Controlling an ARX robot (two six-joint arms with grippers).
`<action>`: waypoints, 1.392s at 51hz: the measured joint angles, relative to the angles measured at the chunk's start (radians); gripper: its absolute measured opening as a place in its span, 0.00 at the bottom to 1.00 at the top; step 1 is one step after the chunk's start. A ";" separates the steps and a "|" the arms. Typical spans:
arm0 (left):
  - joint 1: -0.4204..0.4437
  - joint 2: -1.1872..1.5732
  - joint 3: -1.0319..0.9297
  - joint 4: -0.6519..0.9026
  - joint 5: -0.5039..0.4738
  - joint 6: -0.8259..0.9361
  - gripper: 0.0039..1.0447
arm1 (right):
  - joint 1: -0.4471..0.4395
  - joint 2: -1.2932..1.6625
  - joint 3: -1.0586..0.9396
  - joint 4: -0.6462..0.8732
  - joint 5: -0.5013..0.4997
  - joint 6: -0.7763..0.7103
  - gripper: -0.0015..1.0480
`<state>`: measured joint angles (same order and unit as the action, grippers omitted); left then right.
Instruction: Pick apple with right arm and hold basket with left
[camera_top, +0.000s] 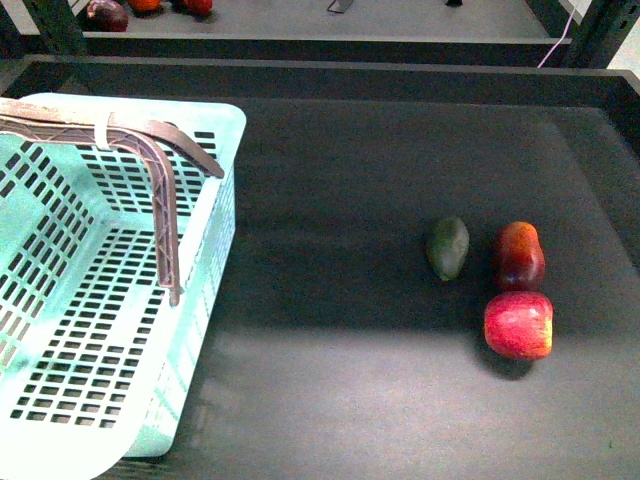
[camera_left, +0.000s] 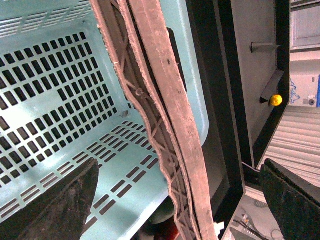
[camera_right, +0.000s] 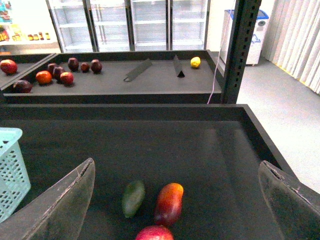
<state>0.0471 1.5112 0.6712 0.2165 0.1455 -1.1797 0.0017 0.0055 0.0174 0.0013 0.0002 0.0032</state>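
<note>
My left gripper grabs the basket by its brownish handle next, to hold the basket steady for the apple.
The red apple with yellowish streaks lies on the dark table at the right front. Its top shows at the lower edge of the right wrist view. My right gripper is open and empty, above and short of the apple. The turquoise basket stands at the left, its brownish handles raised together above it. My left gripper is open, and the basket's handles run between its spread fingers; I cannot tell if they touch. Neither gripper shows in the front view.
A taller dark red, orange-topped fruit lies just behind the apple, and a dark green avocado lies to its left. The table has a raised rim. A black post and a further shelf with fruit stand behind.
</note>
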 joint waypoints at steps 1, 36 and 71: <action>-0.002 0.013 0.010 0.000 -0.004 -0.005 0.93 | 0.000 0.000 0.000 0.000 0.000 0.000 0.92; -0.013 0.184 0.118 -0.045 -0.061 -0.106 0.49 | 0.000 0.000 0.000 0.000 0.000 0.000 0.92; -0.012 -0.039 0.122 -0.210 -0.043 -0.066 0.19 | 0.000 0.000 0.000 0.000 0.000 0.000 0.92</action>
<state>0.0353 1.4727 0.7937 0.0063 0.1024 -1.2453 0.0013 0.0055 0.0174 0.0013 0.0002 0.0032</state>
